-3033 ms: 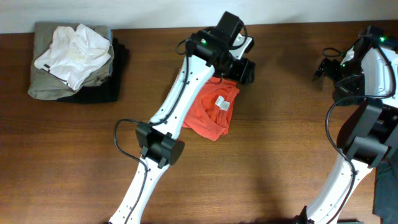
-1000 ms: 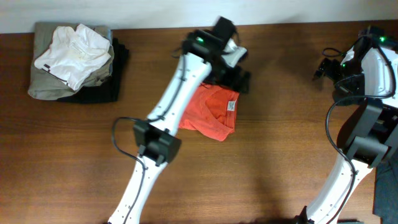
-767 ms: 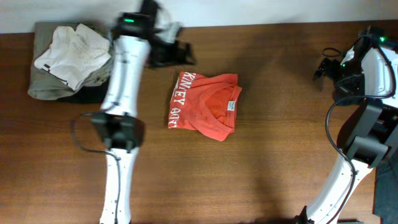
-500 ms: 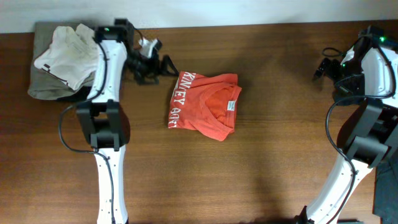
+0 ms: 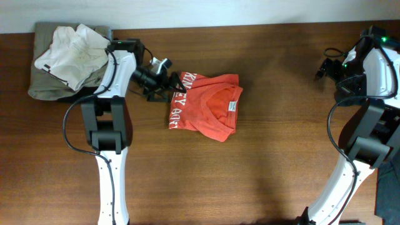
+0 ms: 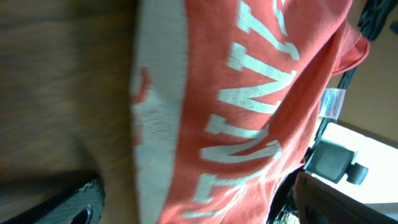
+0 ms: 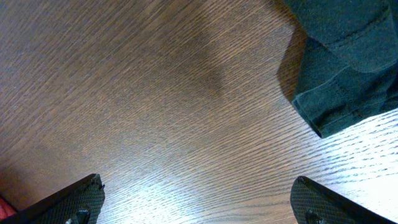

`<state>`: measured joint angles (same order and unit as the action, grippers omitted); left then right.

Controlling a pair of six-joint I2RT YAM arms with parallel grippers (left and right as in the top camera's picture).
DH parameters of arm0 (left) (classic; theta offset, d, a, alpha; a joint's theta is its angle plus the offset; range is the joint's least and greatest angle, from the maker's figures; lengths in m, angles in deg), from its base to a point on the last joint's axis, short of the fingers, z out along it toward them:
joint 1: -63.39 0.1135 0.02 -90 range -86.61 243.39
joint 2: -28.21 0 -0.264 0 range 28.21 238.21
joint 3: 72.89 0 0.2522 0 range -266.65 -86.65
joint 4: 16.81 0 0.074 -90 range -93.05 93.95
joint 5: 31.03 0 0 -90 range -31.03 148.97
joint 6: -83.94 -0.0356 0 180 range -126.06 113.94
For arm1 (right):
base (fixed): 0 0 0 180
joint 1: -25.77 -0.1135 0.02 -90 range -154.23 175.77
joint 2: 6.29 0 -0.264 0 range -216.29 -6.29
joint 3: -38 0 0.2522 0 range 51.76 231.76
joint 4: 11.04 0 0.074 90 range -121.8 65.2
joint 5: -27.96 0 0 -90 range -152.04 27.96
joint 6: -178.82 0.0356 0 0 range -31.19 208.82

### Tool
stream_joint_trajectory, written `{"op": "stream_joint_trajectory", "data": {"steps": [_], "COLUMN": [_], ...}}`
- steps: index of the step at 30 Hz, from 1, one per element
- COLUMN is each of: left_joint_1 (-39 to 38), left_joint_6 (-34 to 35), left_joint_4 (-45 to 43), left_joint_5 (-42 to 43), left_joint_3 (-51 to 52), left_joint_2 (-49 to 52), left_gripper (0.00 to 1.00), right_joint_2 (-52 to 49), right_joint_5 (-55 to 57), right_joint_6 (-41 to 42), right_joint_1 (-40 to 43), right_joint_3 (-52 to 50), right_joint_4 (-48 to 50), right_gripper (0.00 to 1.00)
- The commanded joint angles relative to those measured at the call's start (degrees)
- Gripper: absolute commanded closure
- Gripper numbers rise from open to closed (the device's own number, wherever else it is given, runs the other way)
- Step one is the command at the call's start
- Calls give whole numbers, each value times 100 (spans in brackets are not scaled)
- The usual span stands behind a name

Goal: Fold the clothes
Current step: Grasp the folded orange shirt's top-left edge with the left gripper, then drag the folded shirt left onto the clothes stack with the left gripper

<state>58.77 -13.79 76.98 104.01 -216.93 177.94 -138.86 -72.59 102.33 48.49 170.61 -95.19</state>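
Observation:
The folded red-orange T-shirt goes on top next: my left gripper should grab its lettered edge facing the pile.
The clothes in play are a red-orange T-shirt [image 5: 209, 107], lying folded in a compact bundle mid-table with white lettering along its left side and a small white tag [image 5: 231, 106]. My left gripper [image 5: 169, 86] is open at the bundle's upper left corner, pointing right. In the left wrist view the T-shirt [image 6: 249, 112] fills the frame between the spread fingers [image 6: 78, 202]. My right gripper [image 5: 325, 67] hangs open at the far right. It is over bare wood [image 7: 186, 112], with a dark garment [image 7: 348, 56] beyond it.
A pile of clothes [image 5: 72, 59] sits at the table's back left corner, a white garment on top of olive and dark ones. The table's back edge runs just behind both grippers. The right arm's base [image 5: 369, 144] stands at the near edge, right of centre.
The left arm swung left from above the T-shirt, then came down at the shirt's left edge. The shirt now lies uncovered. The right arm has not moved.

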Motion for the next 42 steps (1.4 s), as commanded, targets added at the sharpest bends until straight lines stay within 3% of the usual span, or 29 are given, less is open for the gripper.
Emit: {"op": "stream_joint_trajectory", "data": {"steps": [1,6,8,9,12,14,18,20,22,35,42], "left_joint_1": [-485,-778,-824,-835,-835,-824,-796,-785,-769,-341,129], "left_joint_6": [-94,-28,59,61,61,81,79,81,79,28,-96], "left_joint_4": [-385,-765,-861,-920,-1051,-1119,-1342,-1355,-1353,-1725,-1834], "left_joint_5": [-391,-393,-439,-437,-435,-437,-461,-658,-1025,-4817,-4850], "left_joint_3": [584,726,726,726,726,721,695,603,424,-1550,-2061], "left_joint_2": [219,219,219,219,219,219,219,219,219,219,216], "left_gripper": [5,10,24,37,54,80,76,94,97,99,99], "right_joint_2": [184,184,184,184,184,184,184,184,184,184,184], "right_joint_5": [31,31,31,31,31,31,31,31,31,31,31], "right_joint_6": [31,31,31,31,31,31,31,31,31,31,31], "right_joint_1": [-15,-15,-15,-15,-15,-15,-15,-15,-15,-15,-15], "right_joint_3": [105,107,107,105,105,105,105,105,105,105,105], "right_joint_4": [-4,-4,-4,-4,-4,-4,-4,-4,-4,-4,-4], "right_gripper": [1,1,1,1,1,1,1,1,1,1,1]}}
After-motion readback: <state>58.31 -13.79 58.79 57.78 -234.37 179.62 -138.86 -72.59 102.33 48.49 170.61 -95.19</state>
